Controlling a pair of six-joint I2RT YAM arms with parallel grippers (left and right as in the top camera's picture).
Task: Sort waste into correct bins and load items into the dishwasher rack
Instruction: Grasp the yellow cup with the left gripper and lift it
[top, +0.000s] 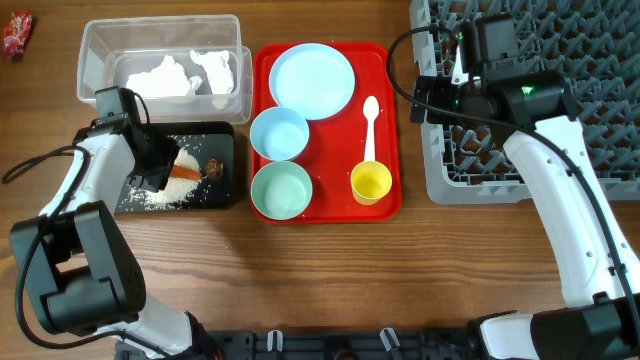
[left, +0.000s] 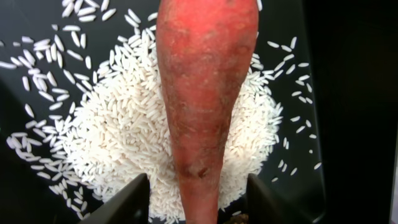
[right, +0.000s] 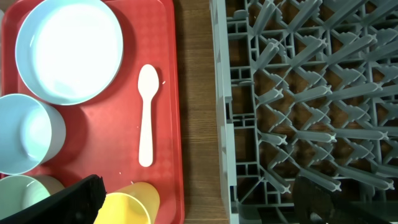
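My left gripper needs to grab the cup's rim (top: 357, 175) next and leave the yellow cup's base end free, so it can hand the cup to my right gripper.
The orange carrot (left: 205, 93) lies on a heap of white rice (left: 118, 137) in the black tray (top: 222, 138), with the brown lump (top: 212, 168) beside it. My left gripper (top: 158, 172) is open, its fingers on either side of the carrot's thin end without touching it (left: 199, 202). My right gripper (top: 432, 95) is open and empty (right: 205, 199), held above the wood strip between the red tray and the grey rack (top: 600, 110). On the red tray sit the plate (top: 312, 80), blue bowl (top: 278, 133), green bowl (top: 281, 190), yellow cup (top: 371, 183) and white spoon (top: 370, 120). White napkins (top: 185, 75) lie in the clear tub (top: 95, 45).
The flat red serving tray (top: 392, 60) lies between the bins and the rack. A red snack wrapper (top: 15, 38) lies on the table at the far left corner. The rack's left wall (right: 224, 124) stands close to the red tray's edge.
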